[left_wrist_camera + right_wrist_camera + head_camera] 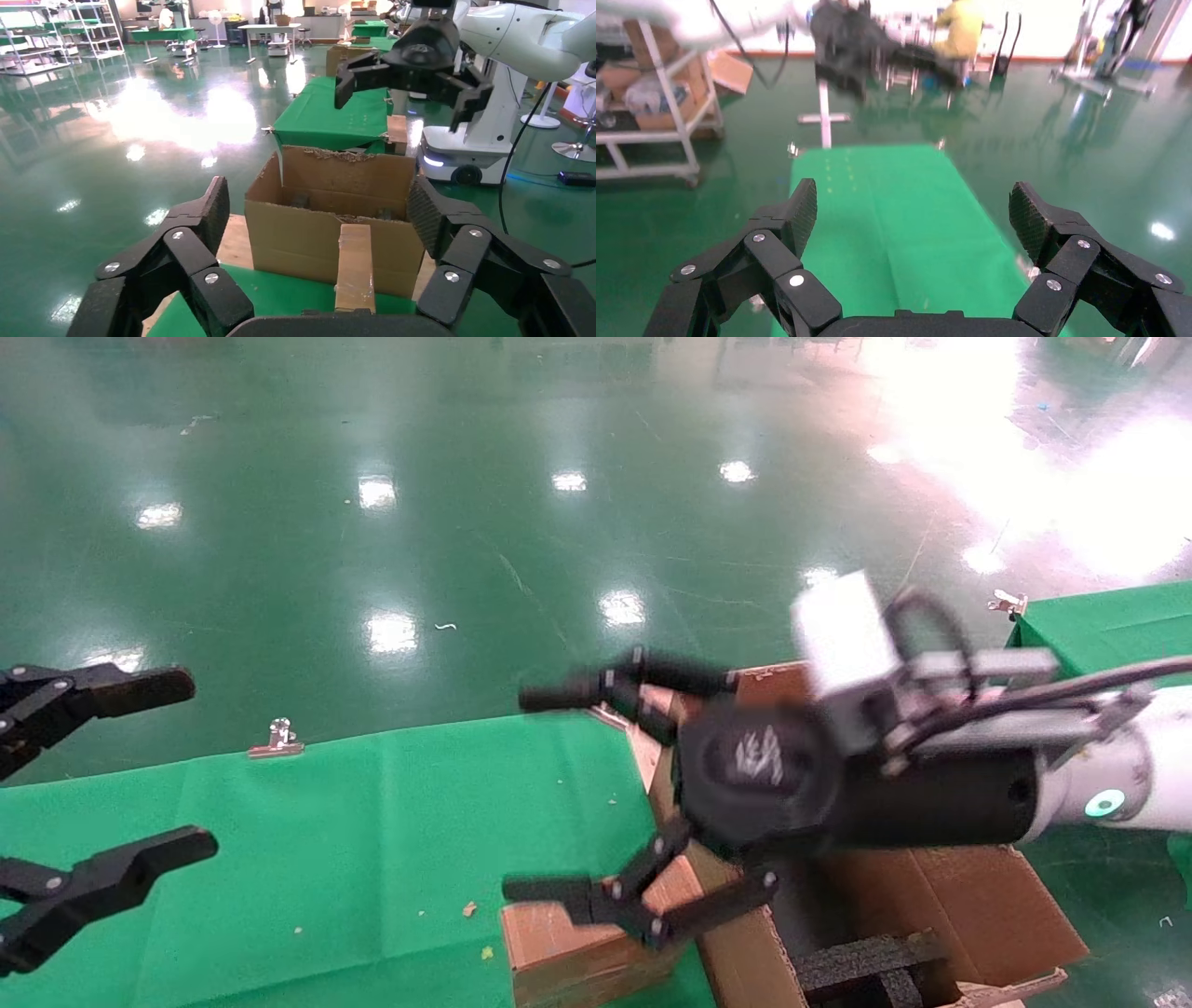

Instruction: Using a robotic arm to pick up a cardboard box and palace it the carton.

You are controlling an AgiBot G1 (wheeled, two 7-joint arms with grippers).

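The cardboard box (559, 947) needs to go in the carton (968, 896), so my right gripper will next grab the box by its long sides, across its narrow width.
The small cardboard box (559, 947) rests on the green table (354, 840) against the left wall of the large carton (968, 896), which has black foam (866, 966) inside. In the left wrist view the box (355, 270) stands on edge in front of the carton (302, 235). My right gripper (517, 794), on the white arm with the green ring (1103, 803), hovers open and empty above the box, one finger crossing over it. It also shows in the left wrist view (407, 81). My left gripper (200, 766) is open and empty at the far left.
Metal clips (277, 740) (1009, 604) hold the green cloth at the table edges. A second green table (1117, 626) stands at the right. Shiny green floor lies beyond. The right wrist view shows only green cloth (898, 210) below its open gripper (912, 203).
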